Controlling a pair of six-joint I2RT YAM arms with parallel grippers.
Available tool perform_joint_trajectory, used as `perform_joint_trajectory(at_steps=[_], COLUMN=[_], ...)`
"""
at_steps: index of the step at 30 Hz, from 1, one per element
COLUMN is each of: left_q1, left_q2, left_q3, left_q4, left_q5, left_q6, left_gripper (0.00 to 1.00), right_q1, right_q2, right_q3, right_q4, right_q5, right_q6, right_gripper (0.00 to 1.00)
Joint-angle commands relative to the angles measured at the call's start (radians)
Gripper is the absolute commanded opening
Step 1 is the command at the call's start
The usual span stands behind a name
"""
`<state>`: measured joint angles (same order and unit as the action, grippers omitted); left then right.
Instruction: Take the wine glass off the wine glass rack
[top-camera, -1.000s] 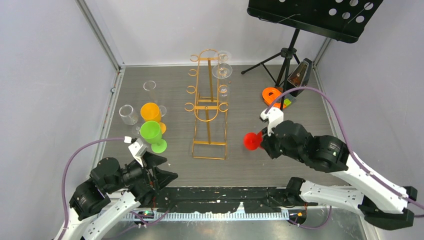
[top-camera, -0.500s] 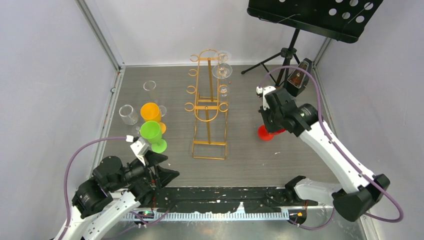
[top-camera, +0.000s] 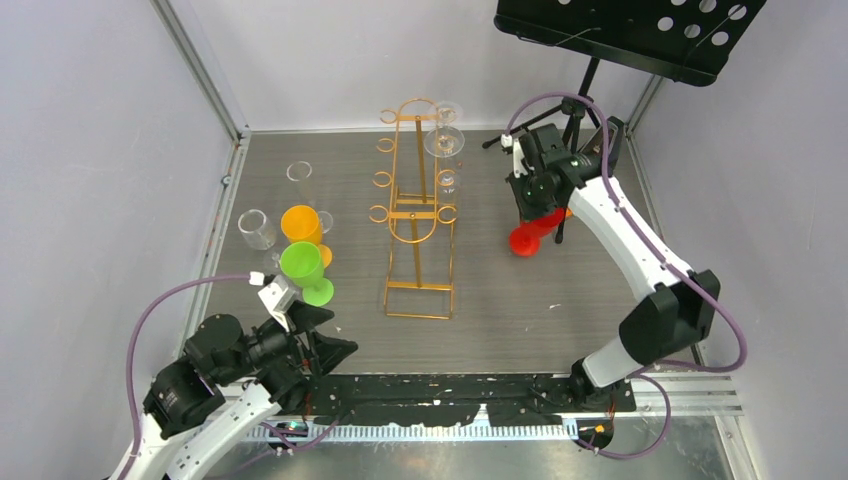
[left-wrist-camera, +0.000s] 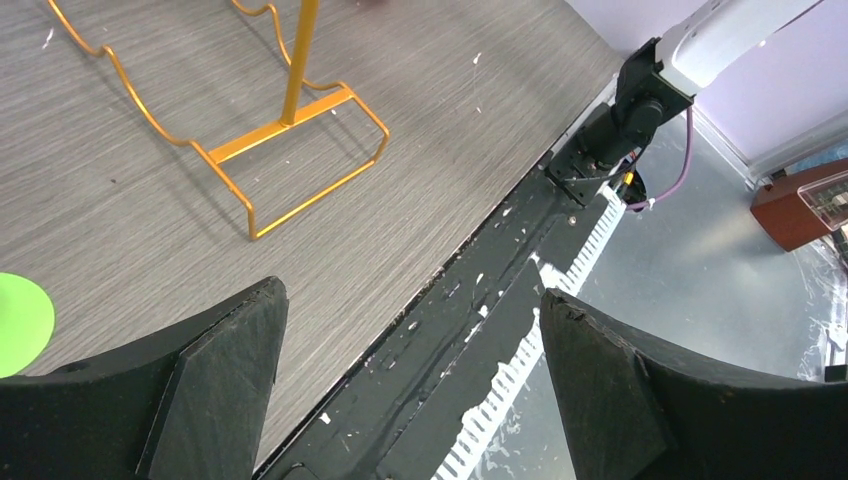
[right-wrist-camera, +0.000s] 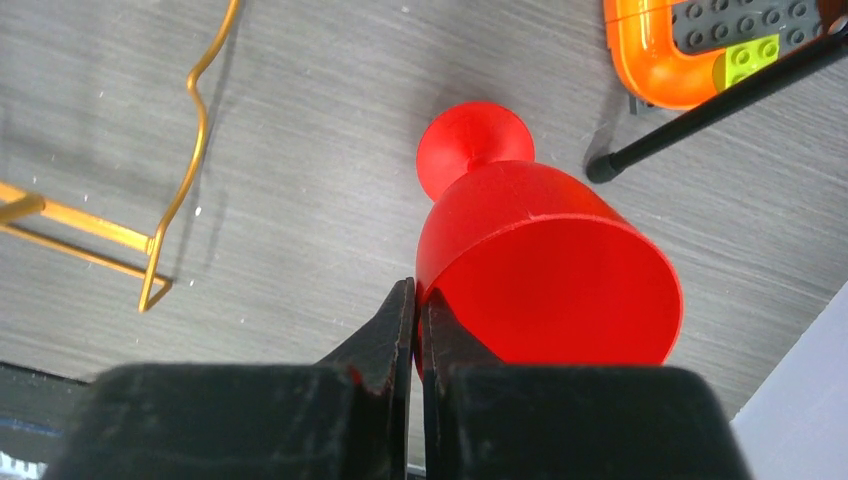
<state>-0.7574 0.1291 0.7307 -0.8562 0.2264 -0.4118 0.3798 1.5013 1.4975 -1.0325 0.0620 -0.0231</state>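
Observation:
I should keep holding the red wine glass and move it about 5 cm outward and about 4 cm down before letting go. It leans with its foot tilted to the table, so it would tip if I opened my right gripper now.
The gold wire wine glass rack (top-camera: 418, 215) stands upright mid-table, and two clear wine glasses (top-camera: 443, 135) hang on its right-side hooks. To its right, my right gripper (top-camera: 533, 205) is shut on the rim of a red wine glass (top-camera: 523, 240). In the right wrist view the fingers (right-wrist-camera: 415, 295) pinch the wall of the red wine glass (right-wrist-camera: 550, 270), which is tilted with its foot towards the table. My left gripper (top-camera: 335, 340) is open and holds nothing at the near left edge. The left wrist view shows the left gripper (left-wrist-camera: 410, 300) over the table's edge, with the rack's base (left-wrist-camera: 300, 150) ahead.
A green goblet (top-camera: 300, 265), an orange goblet (top-camera: 300, 222) and clear glasses (top-camera: 257, 228) stand left of the rack. A black music stand (top-camera: 630, 30) with tripod legs (right-wrist-camera: 720, 100), an orange block (right-wrist-camera: 690, 45) and a metronome (top-camera: 600, 150) crowd the back right corner.
My right arm has carried the red wine glass away from the near middle towards the back right, close to the tripod. The left arm has stayed put and open.

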Motion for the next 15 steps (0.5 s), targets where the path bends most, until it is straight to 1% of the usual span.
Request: perform_joint_trajectory(at_steps=[1, 6, 12, 15], left_q1=[0.001, 0.001, 0.001, 0.001], left_q2=[-0.027, -0.037, -0.037, -0.035], left_q3=[0.000, 0.001, 0.003, 0.003], left_q4=[0.051, 0.048, 0.046, 0.046], left_q5=[-0.022, -0.035, -0.038, -0.042], left_q6=[0.011, 0.014, 0.014, 0.016], left_gripper=[0.94, 0.95, 0.96, 0.96], right_q1=[-0.041, -0.076, -0.097, -0.100], right_q2=[0.073, 0.155, 0.238, 0.264], right_q3=[0.106, 0.182, 0.222, 0.231], right_q4=[-0.001, -0.016, -0.025, -0.029], right_q5=[-0.038, -0.048, -0.048, -0.080], right_q6=[-0.028, -0.029, -0.031, -0.033], right_gripper=[0.05, 0.06, 0.06, 0.06])
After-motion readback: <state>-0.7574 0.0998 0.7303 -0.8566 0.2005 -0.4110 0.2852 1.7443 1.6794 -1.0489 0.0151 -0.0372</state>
